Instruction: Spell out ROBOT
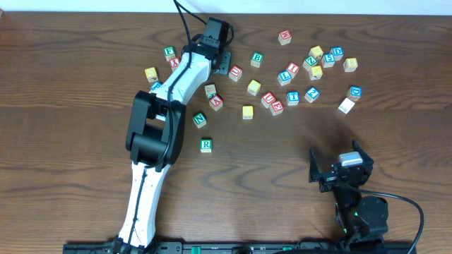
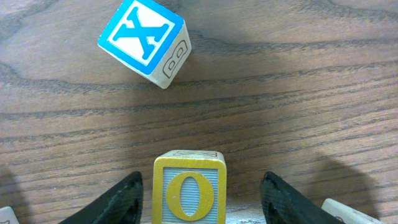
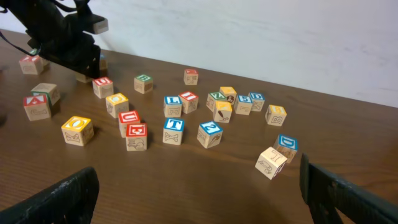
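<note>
I can close my left gripper on the yellow O block (image 2: 189,194) now, because my fingers reach down on either side of it, level with its lettered side.
My left gripper (image 2: 200,202) is open with a yellow O block (image 2: 189,194) between its fingers, a gap on each side. A blue X block (image 2: 144,40) lies tilted just beyond it. In the overhead view the left gripper (image 1: 215,44) is at the far side of the table and hides the O block. A green R block (image 1: 205,145) sits alone nearer the front. A blue T block (image 1: 293,98) and a green B block (image 1: 257,59) lie among the scattered blocks. My right gripper (image 1: 339,169) is open and empty, near the front right.
Several more letter blocks are scattered across the far half of the table, such as a red U (image 3: 128,118), a red E (image 3: 136,137), a yellow block (image 3: 77,130) and a red I block (image 3: 271,163). The left arm (image 1: 166,99) spans the left centre.
</note>
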Tool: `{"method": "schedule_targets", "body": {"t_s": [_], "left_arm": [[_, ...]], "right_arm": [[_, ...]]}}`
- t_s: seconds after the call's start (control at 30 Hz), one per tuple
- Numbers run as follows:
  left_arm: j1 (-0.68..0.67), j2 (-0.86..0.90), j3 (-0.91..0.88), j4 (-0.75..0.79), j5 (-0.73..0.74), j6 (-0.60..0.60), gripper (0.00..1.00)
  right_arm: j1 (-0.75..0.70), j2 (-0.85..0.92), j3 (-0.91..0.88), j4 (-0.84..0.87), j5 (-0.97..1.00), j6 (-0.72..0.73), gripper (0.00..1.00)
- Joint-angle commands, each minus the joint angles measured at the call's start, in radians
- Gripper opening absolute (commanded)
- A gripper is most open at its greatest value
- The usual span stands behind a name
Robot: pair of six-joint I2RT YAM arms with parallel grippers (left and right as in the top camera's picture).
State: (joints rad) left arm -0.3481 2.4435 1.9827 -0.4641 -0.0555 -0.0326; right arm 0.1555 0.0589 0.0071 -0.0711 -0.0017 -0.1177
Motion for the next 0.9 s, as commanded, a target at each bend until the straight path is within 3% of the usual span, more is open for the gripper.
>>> {"method": "schedule_targets", "body": {"t_s": [0.0,0.53,0.87], "left_arm": [[0.005,0.021,0.022,-0.003,-0.01,-0.006,0.58],[0.005,0.021,0.018,-0.012,-0.01,-0.006,0.57],[0.005,0.022,0.018,-0.009,-0.01,-0.006,0.49]], "right_arm": [[-0.006,0.0,-0.002,-0.004,0.002,-0.011,0.99],[-0.006,0.0,-0.002,-0.004,0.002,-0.011,0.99],[-0.006,0.0,-0.002,-0.004,0.002,-0.011,0.99]]}}
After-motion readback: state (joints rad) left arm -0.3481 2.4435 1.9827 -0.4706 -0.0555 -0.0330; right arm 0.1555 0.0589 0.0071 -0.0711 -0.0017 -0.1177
